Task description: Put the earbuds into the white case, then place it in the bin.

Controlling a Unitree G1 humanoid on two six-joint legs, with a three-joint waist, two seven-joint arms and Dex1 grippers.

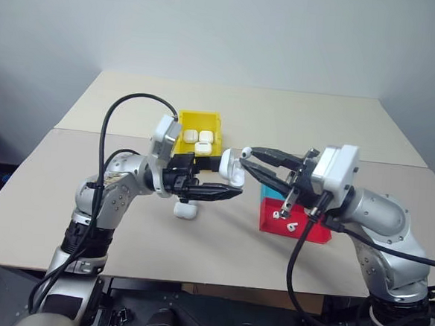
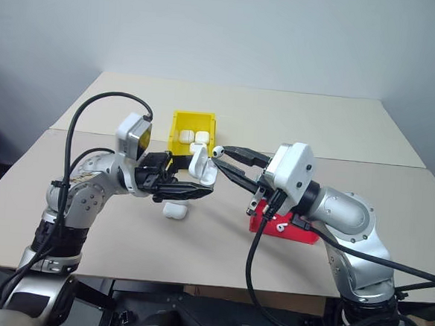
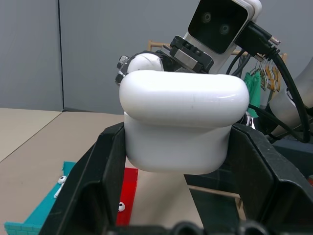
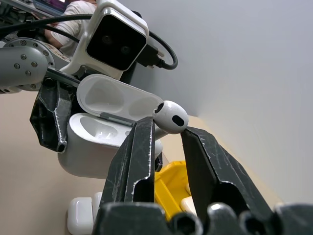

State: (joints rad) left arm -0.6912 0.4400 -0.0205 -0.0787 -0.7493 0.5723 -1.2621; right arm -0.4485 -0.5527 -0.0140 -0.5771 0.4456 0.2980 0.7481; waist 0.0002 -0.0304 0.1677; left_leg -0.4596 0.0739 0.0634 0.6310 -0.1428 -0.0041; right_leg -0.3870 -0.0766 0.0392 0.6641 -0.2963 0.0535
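The earbud hangs above and beside the open case's rim, so it is too early to release. My right gripper will move the earbud away from the case next.
My left gripper (image 1: 227, 181) is shut on a white case (image 1: 232, 168), held above the table with its lid flipped open. The right wrist view shows the case's hollow body (image 4: 98, 134) and raised lid (image 4: 117, 100). My right gripper (image 1: 249, 156) is shut on one earbud (image 4: 171, 116), pinched at the fingertips right beside the open case's rim. From the left wrist view the case (image 3: 183, 122) sits between my black fingers (image 3: 98, 176). The yellow bin (image 1: 200, 118) stands behind the held case with three white cases (image 1: 202, 141) inside.
Another closed white case (image 1: 186, 211) lies on the table below my left gripper. A red tray (image 1: 306, 234) holding loose earbuds (image 1: 292, 227) sits under my right arm, with a teal tray (image 1: 272, 190) just behind it. A person (image 4: 73, 10) sits in the background.
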